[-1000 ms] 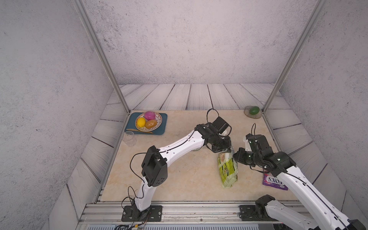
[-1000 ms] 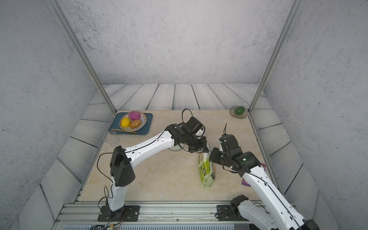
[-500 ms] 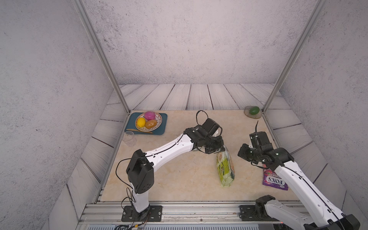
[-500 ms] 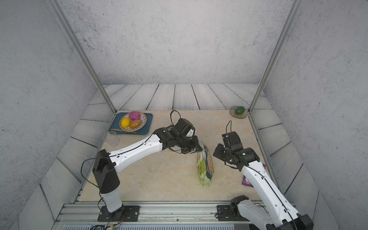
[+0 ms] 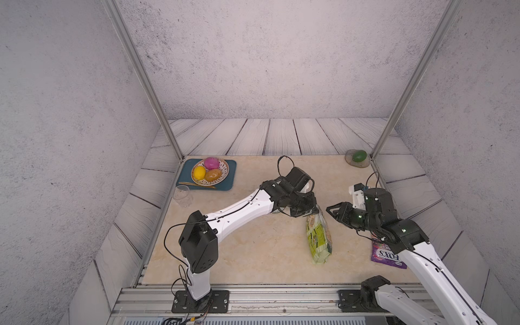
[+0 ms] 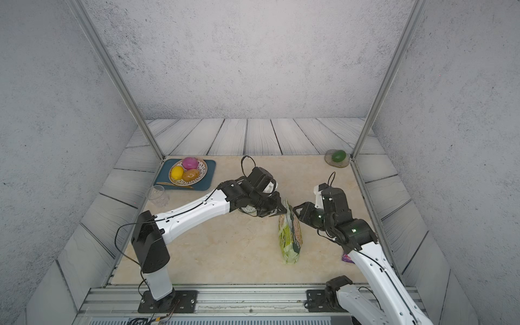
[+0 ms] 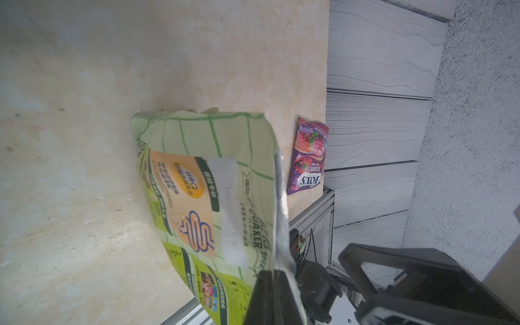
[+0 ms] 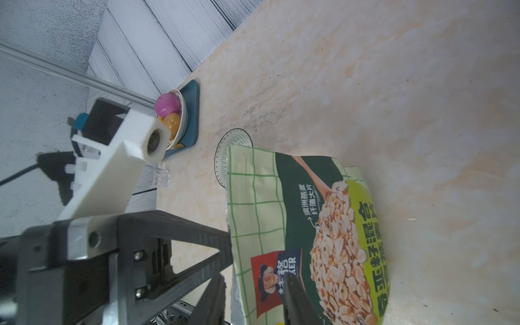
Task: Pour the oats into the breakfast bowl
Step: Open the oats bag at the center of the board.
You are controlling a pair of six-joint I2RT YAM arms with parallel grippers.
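I will next grab the top edge of the oats bag with my right gripper, opposite my left gripper, so that I can pull the bag's opening open.
The oats are in a tall yellow-green bag that stands leaning on the beige table. My left gripper is shut on the bag's top edge. My right gripper is open at the same top edge from the other side, with one finger on each side of the bag. The breakfast bowl sits on the table just behind the bag, under my left wrist and half hidden.
A fruit dish rests on a blue tray at the back left, with a clear glass cup in front of it. A purple FOX'S bag lies by my right arm. A green object sits at the back right corner.
My right gripper was shut and its jaws have now parted at the bag's top. My left arm drew the bag's top slightly left and still holds it.
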